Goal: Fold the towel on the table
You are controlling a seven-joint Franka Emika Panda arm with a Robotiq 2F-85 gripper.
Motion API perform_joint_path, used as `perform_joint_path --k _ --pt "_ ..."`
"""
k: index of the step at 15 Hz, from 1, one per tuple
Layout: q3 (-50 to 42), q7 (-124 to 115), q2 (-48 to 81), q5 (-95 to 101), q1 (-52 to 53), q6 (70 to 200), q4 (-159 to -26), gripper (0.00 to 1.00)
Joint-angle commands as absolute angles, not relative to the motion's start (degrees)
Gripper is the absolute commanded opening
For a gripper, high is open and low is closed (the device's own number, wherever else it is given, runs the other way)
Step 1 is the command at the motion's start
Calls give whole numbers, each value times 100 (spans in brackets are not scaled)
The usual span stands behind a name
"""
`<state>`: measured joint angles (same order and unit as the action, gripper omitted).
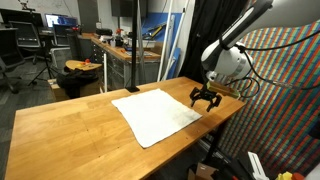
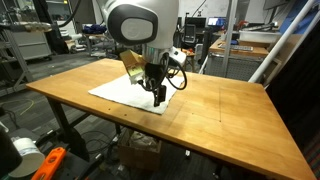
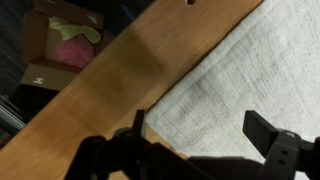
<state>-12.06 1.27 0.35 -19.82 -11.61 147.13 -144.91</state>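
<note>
My fingers are still above the towel's flat corner, so it is too early to close: closing now would miss the corner, and my gripper lowers first.
The white towel (image 1: 156,113) lies flat and unfolded on the light wooden table (image 1: 70,130). It shows in both exterior views, in the second as a pale sheet (image 2: 120,88), and fills the right of the wrist view (image 3: 240,70). My gripper (image 1: 205,98) hovers just above the towel's corner near the table's edge, also in an exterior view (image 2: 159,97). In the wrist view its two fingers (image 3: 200,135) stand wide apart over the towel's corner, with nothing between them.
A cardboard box with pink and yellow items (image 3: 62,45) sits on the floor below the table edge. A cluttered workbench (image 1: 125,50) stands behind the table. A patterned colourful screen (image 1: 285,90) stands beside the arm. A white bucket (image 2: 25,155) sits on the floor.
</note>
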Motion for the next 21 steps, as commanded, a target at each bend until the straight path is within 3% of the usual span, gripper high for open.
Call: perform_joint_path --k 1,10,11,12,21 --pt "-1136 89 327 -2198 -1126 14975 -14285 100" --pt "-1068 236 1165 -2575 -1368 15253 -13946 100" --pt "-1041 252 1231 -2596 -1402 15255 -13902 75" --pt "-1004 246 1297 -2607 -1410 15253 -13850 75" --pt "-739 232 1452 -2680 -1412 15204 -13634 5"
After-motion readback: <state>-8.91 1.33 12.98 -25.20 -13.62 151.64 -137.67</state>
